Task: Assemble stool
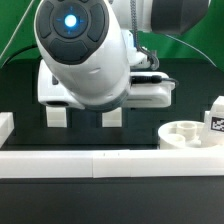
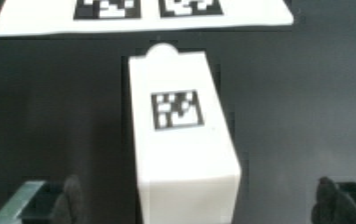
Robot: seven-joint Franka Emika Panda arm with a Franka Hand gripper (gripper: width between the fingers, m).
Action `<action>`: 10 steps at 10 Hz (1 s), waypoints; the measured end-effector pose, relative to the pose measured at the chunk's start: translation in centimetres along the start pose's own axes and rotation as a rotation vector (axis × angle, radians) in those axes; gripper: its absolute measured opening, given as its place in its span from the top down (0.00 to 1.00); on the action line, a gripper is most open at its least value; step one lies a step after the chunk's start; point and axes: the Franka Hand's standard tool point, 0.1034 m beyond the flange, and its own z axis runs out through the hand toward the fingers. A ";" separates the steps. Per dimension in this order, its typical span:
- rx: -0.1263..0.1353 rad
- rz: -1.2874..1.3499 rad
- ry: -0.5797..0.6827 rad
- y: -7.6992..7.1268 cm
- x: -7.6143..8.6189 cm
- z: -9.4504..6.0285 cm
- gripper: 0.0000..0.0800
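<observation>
The gripper isn't ready to close on the leg yet and should go lower first: its fingers stop above the tagged leg (image 2: 184,150), and the dark tabletop shows wide on both sides.
In the wrist view a white stool leg (image 2: 180,120) lies flat on the dark table with a square tag on its upper face. My gripper (image 2: 189,205) is open. Its dark fingertips (image 2: 33,205) stand on either side of the leg's near end, apart from it. In the exterior view the round white seat (image 1: 190,133) lies at the right, with another tagged leg (image 1: 215,120) upright on it. My arm's white hand (image 1: 100,92) hangs low over the table's middle. Two white blocks (image 1: 57,117) show just under it; I cannot tell what they are.
The marker board (image 2: 139,18) lies just past the leg's far end. A long white border rail (image 1: 100,165) runs along the front, and a short rail piece (image 1: 5,125) stands at the exterior view's left.
</observation>
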 end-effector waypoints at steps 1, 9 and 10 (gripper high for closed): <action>0.001 0.009 -0.001 -0.1 0.1 0.3 0.19; -0.021 0.065 -0.025 0.0 0.2 3.1 0.55; -0.020 0.066 -0.025 0.0 0.2 3.1 0.58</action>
